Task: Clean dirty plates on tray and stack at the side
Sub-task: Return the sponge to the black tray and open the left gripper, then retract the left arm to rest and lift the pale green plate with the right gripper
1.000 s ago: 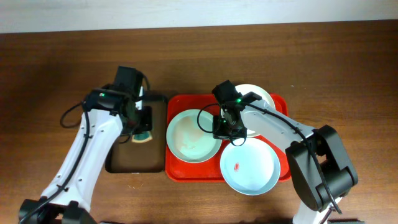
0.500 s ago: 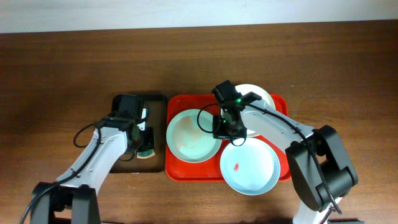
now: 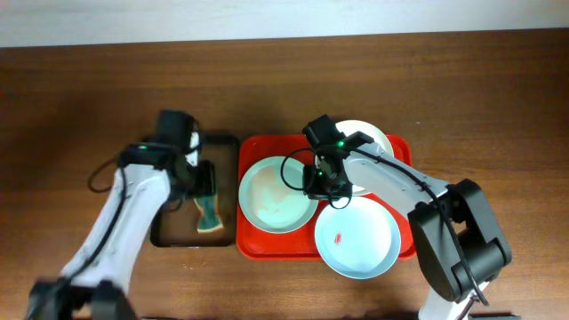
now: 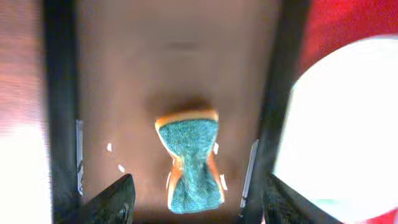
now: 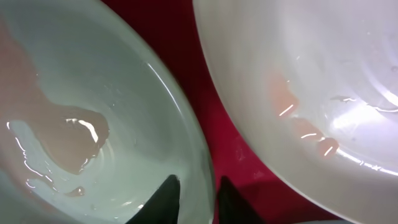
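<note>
Next, my right gripper pinches the mint plate's rim beside the white plate, one finger inside, to lift the mint plate out of the red tray and set it on the table to the right.
On the red tray (image 3: 254,244) lie three plates: a mint green plate (image 3: 276,193) at the left, a white plate (image 3: 366,142) at the back and a pale blue plate (image 3: 357,240) with a small red smear at the front. My right gripper (image 3: 322,184) sits low at the mint plate's right rim. In the right wrist view its jaws (image 5: 199,198) stand slightly open, one finger inside the mint plate (image 5: 93,93) and one over the red tray (image 5: 230,143). The white plate (image 5: 311,74) shows pinkish film. My left gripper (image 4: 198,205) is open above a blue-and-orange sponge (image 4: 189,163).
The sponge (image 3: 209,216) lies loose on a black-rimmed brown tray (image 3: 176,233) just left of the red tray. In the left wrist view the brown tray (image 4: 155,74) fills the frame, with the mint plate (image 4: 339,124) at the right edge. Bare wooden table surrounds both trays.
My left gripper has opened and let go of the sponge, which now lies on the brown tray; the gripper has moved lower. The right arm and plates have not moved.
</note>
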